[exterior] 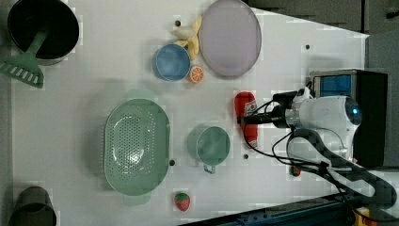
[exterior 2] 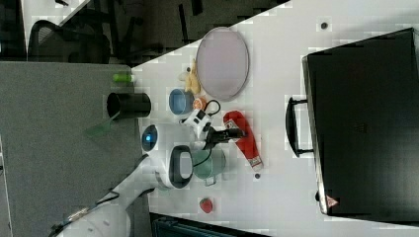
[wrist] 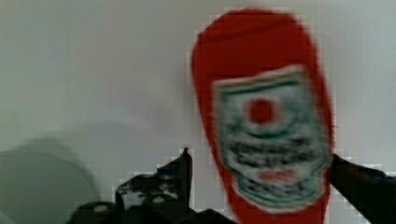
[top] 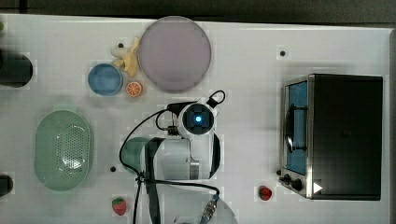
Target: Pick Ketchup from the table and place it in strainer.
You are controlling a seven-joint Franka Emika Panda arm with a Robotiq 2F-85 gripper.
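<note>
I will next grab the Ketchup with my gripper by its body at the white label [exterior: 249, 110]. Then I can place it in the strainer [exterior: 136, 148].
The Ketchup [exterior: 248, 104] lies flat on the white table, a red bottle with a white label, between the green cup and the black oven. In the right view the Ketchup [exterior 2: 248, 143] points its cap toward the right view's bottom. My gripper [exterior: 243, 120] is down over its label, open. In the wrist view the Ketchup [wrist: 266, 116] sits between my two fingers [wrist: 183, 164]; one stands a little apart from it and the other is at its edge. The mint-green strainer [exterior: 136, 148] stands empty beyond the cup at the left view's left. In the top view the strainer [top: 63, 149] is at the left.
A round green cup [exterior: 209, 146] stands close beside the bottle. A purple plate [exterior: 230, 37], blue bowl [exterior: 171, 62], orange slice [exterior: 196, 74] and banana [exterior: 190, 33] lie beyond. The black oven [top: 343, 135] stands on the top view's right. Strawberries [exterior: 182, 201] lie near the table edge.
</note>
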